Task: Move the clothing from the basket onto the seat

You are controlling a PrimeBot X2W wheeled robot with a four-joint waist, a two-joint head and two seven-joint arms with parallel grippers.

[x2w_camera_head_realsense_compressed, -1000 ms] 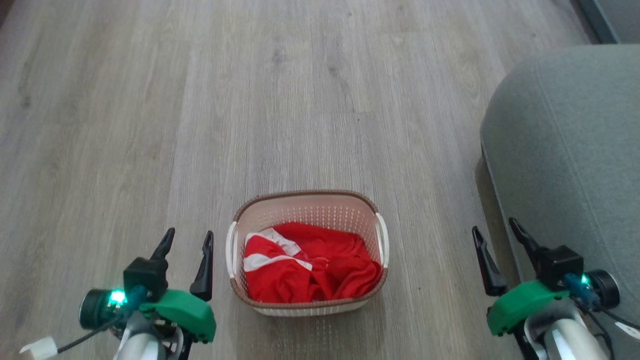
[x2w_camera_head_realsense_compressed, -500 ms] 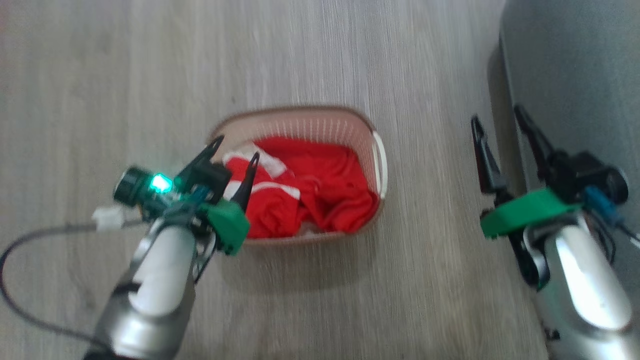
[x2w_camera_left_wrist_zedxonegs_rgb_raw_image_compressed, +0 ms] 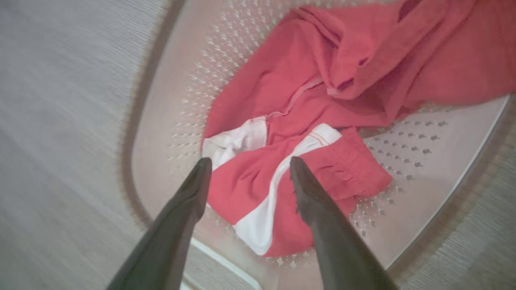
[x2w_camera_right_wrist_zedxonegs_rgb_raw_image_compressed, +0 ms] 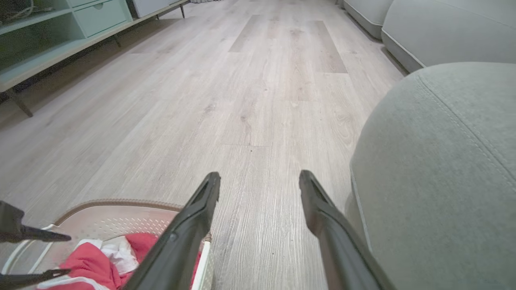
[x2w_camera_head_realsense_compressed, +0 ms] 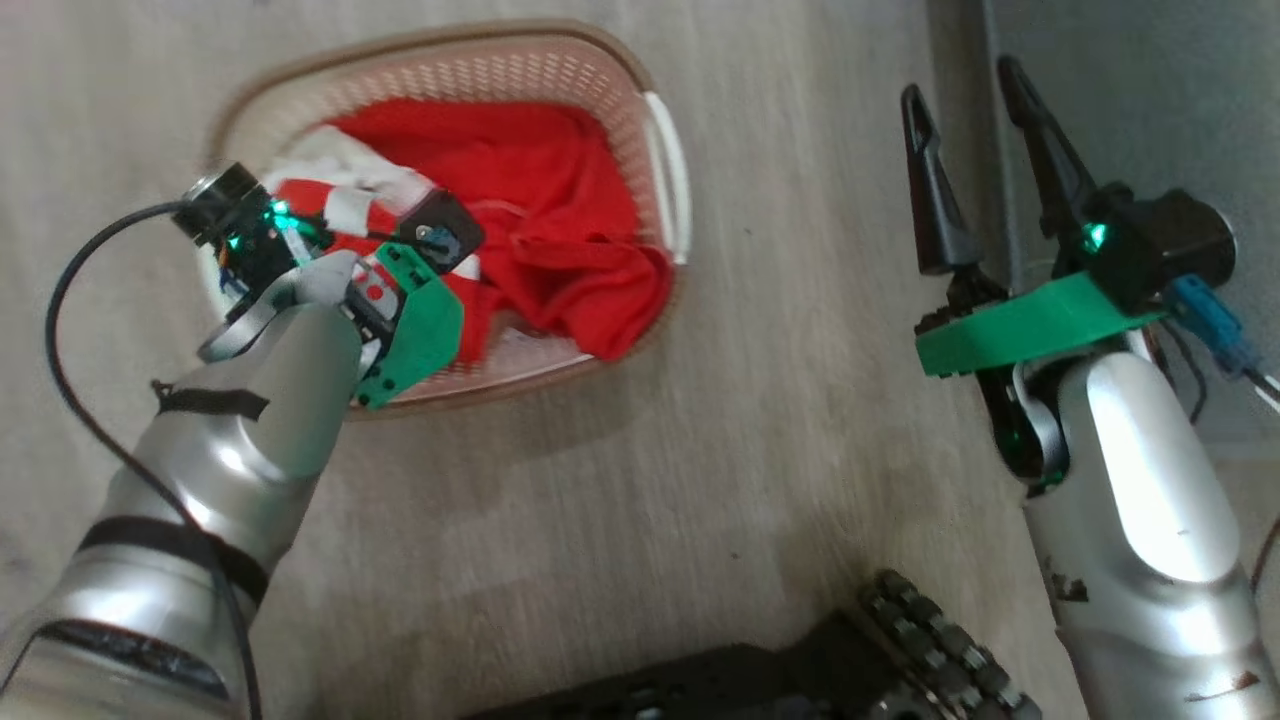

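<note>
My left gripper takes hold of the bunched fold of the clothing with the white band (x2w_camera_left_wrist_zedxonegs_rgb_raw_image_compressed: 258, 189) that stands up next, since the clothing lies slack (x2w_camera_left_wrist_zedxonegs_rgb_raw_image_compressed: 275, 94) across the basket.
The basket (x2w_camera_head_realsense_compressed: 452, 44) stands on the wood floor at the upper left of the head view, with the red and white clothing (x2w_camera_head_realsense_compressed: 545, 205) bunched inside. My left arm (x2w_camera_head_realsense_compressed: 250, 400) reaches over its near left corner, and the wrist hides the fingers there. In the left wrist view my left gripper (x2w_camera_left_wrist_zedxonegs_rgb_raw_image_compressed: 250, 161) is open, its tips just above a red fold with a white band (x2w_camera_left_wrist_zedxonegs_rgb_raw_image_compressed: 258, 189). My right gripper (x2w_camera_head_realsense_compressed: 960, 80) is open and holds nothing, above the floor between the basket and the seat (x2w_camera_head_realsense_compressed: 1150, 70). The right wrist view shows the seat (x2w_camera_right_wrist_zedxonegs_rgb_raw_image_compressed: 443, 161) to the right of the right gripper (x2w_camera_right_wrist_zedxonegs_rgb_raw_image_compressed: 259, 174).
My dark base with a treaded wheel (x2w_camera_head_realsense_compressed: 900, 640) shows at the bottom edge. A black cable (x2w_camera_head_realsense_compressed: 60, 330) loops left of the left arm. A pale green low cabinet (x2w_camera_right_wrist_zedxonegs_rgb_raw_image_compressed: 60, 24) and more grey upholstery (x2w_camera_right_wrist_zedxonegs_rgb_raw_image_compressed: 443, 28) stand far across the floor.
The head camera has tilted down, so the whole picture shifted. My left arm has swung from beside the basket to over it, fingers pointing down at the clothing. Both grippers stayed open.
</note>
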